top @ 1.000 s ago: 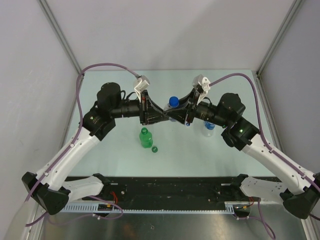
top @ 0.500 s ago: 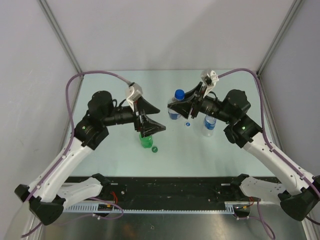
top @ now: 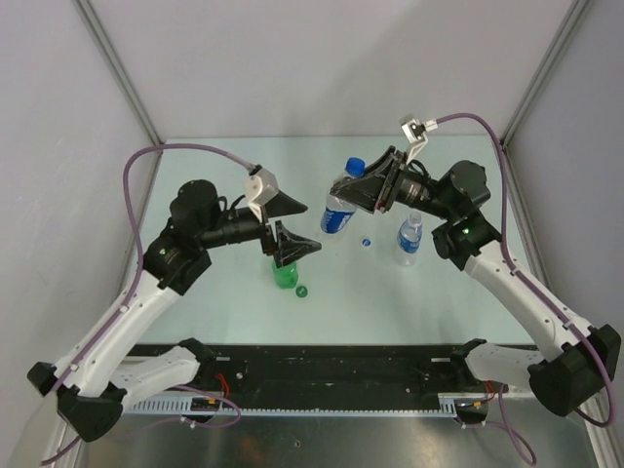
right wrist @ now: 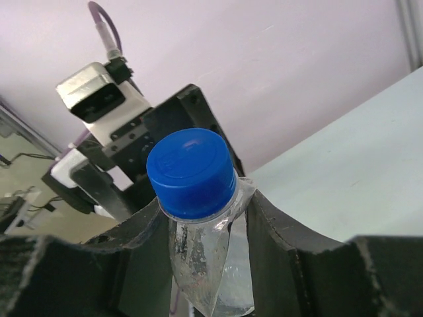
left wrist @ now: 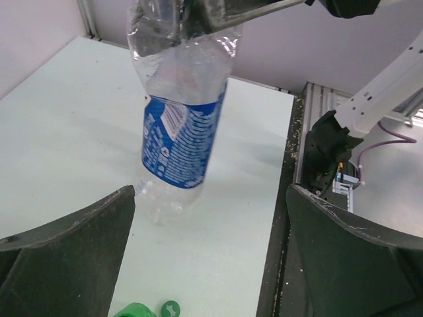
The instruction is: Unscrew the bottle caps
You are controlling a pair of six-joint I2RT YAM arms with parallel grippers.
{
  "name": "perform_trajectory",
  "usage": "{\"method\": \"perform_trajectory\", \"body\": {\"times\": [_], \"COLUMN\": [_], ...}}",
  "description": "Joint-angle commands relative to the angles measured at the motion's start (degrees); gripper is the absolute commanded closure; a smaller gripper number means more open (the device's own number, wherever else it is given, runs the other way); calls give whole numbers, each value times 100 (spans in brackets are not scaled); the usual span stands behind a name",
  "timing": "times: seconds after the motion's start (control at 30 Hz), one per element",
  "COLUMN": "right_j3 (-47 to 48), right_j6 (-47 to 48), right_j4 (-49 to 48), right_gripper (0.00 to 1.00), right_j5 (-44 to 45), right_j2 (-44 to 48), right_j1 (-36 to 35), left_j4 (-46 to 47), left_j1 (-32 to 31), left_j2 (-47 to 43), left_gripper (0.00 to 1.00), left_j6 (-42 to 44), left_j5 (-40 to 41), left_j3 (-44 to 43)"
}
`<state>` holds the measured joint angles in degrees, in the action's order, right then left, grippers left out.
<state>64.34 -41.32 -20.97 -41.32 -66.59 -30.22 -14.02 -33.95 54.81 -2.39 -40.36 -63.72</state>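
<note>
My left gripper takes hold of the clear bottle around its blue label (top: 337, 215) next. This leaves the blue cap (top: 356, 165) free for my right gripper to unscrew.
My right gripper (top: 363, 187) (right wrist: 205, 228) is shut on the crushed neck of a clear bottle (top: 338, 213) (left wrist: 182, 142) with a blue label, holding it tilted above the table. Its blue cap (top: 356, 165) (right wrist: 192, 173) sits on top, just above the fingers. My left gripper (top: 304, 226) (left wrist: 211, 251) stands wide open to the left of that bottle, with nothing between its fingers. Below it stands the green bottle (top: 285, 275) (left wrist: 135, 310), uncapped, with its green cap (top: 302, 291) (left wrist: 170, 308) lying beside it on the table.
A second clear bottle (top: 409, 242) with a blue label stands at the right, under the right arm. A small loose blue cap (top: 366, 242) lies on the table between the bottles. Grey walls close in the table (top: 224, 292) on three sides.
The left gripper has let go of the clear bottle, opened wide and drawn back to the left. The right gripper has lifted the bottle and carried it back, tilted.
</note>
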Motion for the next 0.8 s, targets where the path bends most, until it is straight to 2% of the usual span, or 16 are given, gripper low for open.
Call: {"method": "perform_trajectory", "body": {"times": [0.0, 0.2, 0.47, 0.53, 0.6, 0.7, 0.77], "right_j3": [208, 213, 208, 204, 211, 207, 210], "right_j6": [-829, -980, -1021, -1026, -1020, -971, -895], "right_j4": [-718, -755, -710, -710, -705, -669, -587], "right_gripper": [88, 88, 88, 87, 86, 84, 82], "right_j5": [-411, -457, -417, -424, -450, -505, -527], "right_j2": [-169, -274, -296, -301, -315, -316, -290], "right_j1": [44, 42, 39, 26, 14, 15, 20], "left_j4": [421, 754, 1115, 1242, 1327, 1364, 1366], "left_j1": [14, -63, -447, -529, -578, -599, -602], "left_j2": [248, 715, 1257, 1409, 1557, 1704, 1692], "left_gripper": [0, 1, 1, 4, 17, 49, 64], "left_j6": [219, 83, 147, 139, 133, 72, 70], "left_j5": [249, 201, 691, 712, 628, 489, 464], "left_j3": [-158, -302, -370, -396, -463, -528, -485]}}
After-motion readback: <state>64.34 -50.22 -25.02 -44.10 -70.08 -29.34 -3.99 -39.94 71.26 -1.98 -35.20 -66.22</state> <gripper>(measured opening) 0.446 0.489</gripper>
